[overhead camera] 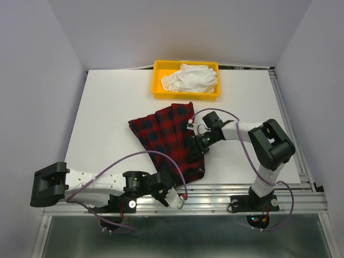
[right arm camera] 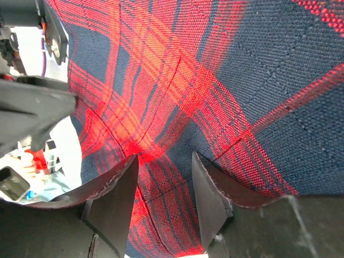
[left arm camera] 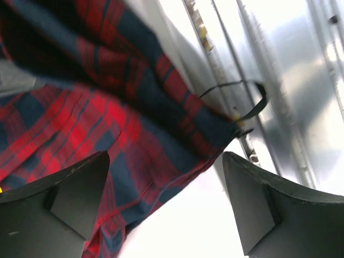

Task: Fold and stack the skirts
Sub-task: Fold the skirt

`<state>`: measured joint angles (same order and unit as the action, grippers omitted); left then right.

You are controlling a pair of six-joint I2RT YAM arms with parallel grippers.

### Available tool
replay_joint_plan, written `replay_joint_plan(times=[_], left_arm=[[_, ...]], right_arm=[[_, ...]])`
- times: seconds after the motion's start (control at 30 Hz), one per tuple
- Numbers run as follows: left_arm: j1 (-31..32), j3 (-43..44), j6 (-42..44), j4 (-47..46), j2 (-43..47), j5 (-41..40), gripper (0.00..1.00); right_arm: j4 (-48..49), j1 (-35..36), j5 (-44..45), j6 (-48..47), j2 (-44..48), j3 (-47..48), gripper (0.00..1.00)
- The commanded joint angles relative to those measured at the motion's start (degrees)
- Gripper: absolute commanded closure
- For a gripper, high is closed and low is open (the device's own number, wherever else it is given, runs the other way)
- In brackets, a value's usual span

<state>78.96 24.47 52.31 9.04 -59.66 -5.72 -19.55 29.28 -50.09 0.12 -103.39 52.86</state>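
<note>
The left gripper picks up the plaid skirt by that corner next, the near one beside the black loop, to bring it over for folding.
A red and navy plaid skirt lies spread on the white table. My right gripper is at the skirt's right edge. In the right wrist view the jaws of the right gripper are narrowed and the plaid fabric fills the gap between them. My left gripper is at the skirt's near corner. In the left wrist view the left gripper is wide open, with the skirt's hem just ahead and bare table between the fingers.
A yellow bin with a crumpled white garment stands at the table's back, just beyond the skirt. The metal rail runs along the near edge, close to the left gripper. A black loop hangs from the skirt's corner.
</note>
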Motion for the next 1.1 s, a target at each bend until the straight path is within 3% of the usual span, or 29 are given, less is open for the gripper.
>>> replay_joint_plan(times=[0.0, 0.3, 0.4, 0.5, 0.6, 0.63, 0.73, 0.8, 0.97, 1.0, 1.07], left_arm=[[3.6, -2.4, -1.0, -8.6, -1.2, -4.2, 0.01], [8.7, -3.5, -7.6, -20.3, -9.9, -9.6, 0.05], [9.5, -3.6, -9.8, -21.3, -10.5, -12.5, 0.25], [9.4, -3.3, -10.2, -18.7, -7.6, -13.2, 0.53], [8.3, -0.7, -12.9, -13.9, -5.5, -12.6, 0.85], [7.4, 0.0, -13.9, -12.7, -3.6, -11.3, 1.00], [5.3, 1.4, -13.7, -9.2, 3.4, -7.1, 1.00], [5.2, 1.7, -12.2, -5.4, 8.1, -3.4, 1.00], [5.2, 4.1, -11.2, 2.0, 20.2, 6.0, 1.00], [5.2, 4.5, -10.9, 4.8, 22.1, 8.9, 1.00], [5.2, 4.9, -10.0, 7.2, 25.4, 14.7, 1.00]], right_arm=[[-1.0, 0.3, 9.5, -2.1, -3.5, -0.7, 0.49], [-1.0, 0.3, 9.9, -1.5, -4.1, -0.7, 0.52], [-1.0, 0.3, 10.2, -1.3, -4.4, -0.7, 0.53], [-0.8, 0.3, 10.7, -0.7, -3.8, -0.8, 0.57], [-0.8, 0.3, 11.1, -0.4, -0.8, -1.4, 0.61], [-0.6, 0.3, 11.3, -0.3, 0.5, -1.8, 0.62], [-3.5, 0.3, 11.1, -1.1, 5.1, -1.2, 0.59], [-6.8, 0.3, 10.8, -3.4, 7.1, 3.5, 0.45], [-9.2, -3.2, 11.4, -5.5, 9.1, 15.2, 0.31], [-9.2, -3.8, 12.3, -6.4, 8.7, 19.9, 0.24], [-9.1, -3.8, 14.6, -7.4, 4.1, 27.5, 0.18]])
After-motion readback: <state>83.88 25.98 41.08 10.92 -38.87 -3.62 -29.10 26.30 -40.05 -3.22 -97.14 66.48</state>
